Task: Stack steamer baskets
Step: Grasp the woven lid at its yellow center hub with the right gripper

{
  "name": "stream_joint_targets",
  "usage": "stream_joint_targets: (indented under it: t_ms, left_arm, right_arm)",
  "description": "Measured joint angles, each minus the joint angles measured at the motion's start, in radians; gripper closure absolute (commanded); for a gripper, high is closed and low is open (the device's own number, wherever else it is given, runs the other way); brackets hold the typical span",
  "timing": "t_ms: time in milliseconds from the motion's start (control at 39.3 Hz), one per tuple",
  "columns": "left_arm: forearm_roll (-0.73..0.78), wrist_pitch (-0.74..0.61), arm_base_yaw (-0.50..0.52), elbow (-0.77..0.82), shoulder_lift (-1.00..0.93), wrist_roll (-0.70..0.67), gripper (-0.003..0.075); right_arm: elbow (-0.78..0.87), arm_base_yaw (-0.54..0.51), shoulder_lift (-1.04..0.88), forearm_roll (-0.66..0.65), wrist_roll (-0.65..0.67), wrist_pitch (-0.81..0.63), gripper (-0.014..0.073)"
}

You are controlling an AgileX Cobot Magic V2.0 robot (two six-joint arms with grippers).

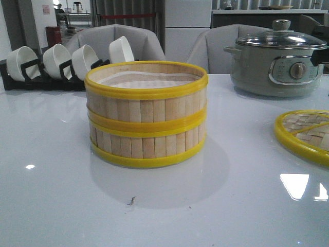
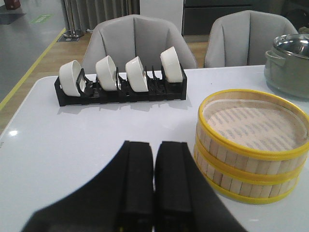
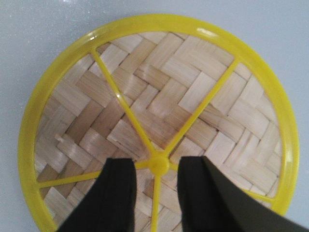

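Observation:
I should first lower my right gripper and then close it on the knob, because its fingers are above the yellow centre knob [image 3: 158,165].
Two steamer baskets stand stacked in the middle of the table, the upper basket [image 1: 146,95] squarely on the lower basket [image 1: 146,144], with a white liner showing inside the top one. In the left wrist view the stack [image 2: 251,150] sits just beside and beyond my left gripper [image 2: 154,154], which is shut with nothing in it and apart from the baskets. My right gripper [image 3: 155,164] is open and hovers over the flat woven lid [image 3: 159,87], its fingers on either side of the yellow centre knob [image 3: 158,165]. Only part of my right gripper shows in the front view.
The lid [image 1: 303,134] lies at the table's right edge. A grey electric pot [image 1: 277,59] with a glass cover stands at the back right. A black rack of white bowls [image 1: 56,64] runs along the back left, with chairs behind the table.

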Motion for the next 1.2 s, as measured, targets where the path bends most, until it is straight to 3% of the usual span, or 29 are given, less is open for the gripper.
stream_joint_targets:
  t_ms: [942,1044,1171,1196]
  left_arm:
    - [0.000,0.000,0.000,0.000,0.000,0.000,0.0632]
    - [0.000,0.000,0.000,0.000,0.000,0.000,0.0632]
    - [0.000,0.000,0.000,0.000,0.000,0.000,0.0632]
    - [0.000,0.000,0.000,0.000,0.000,0.000,0.0632]
  right_arm:
    - [-0.004,-0.007,0.088,0.000,0.000,0.003,0.0260]
    - [-0.006,-0.007,0.090,0.000,0.000,0.003,0.0349]
    - [-0.008,-0.009,0.090,0.000,0.000,0.003,0.0552]
    - [-0.008,-0.009,0.090,0.000,0.000,0.003,0.0543]
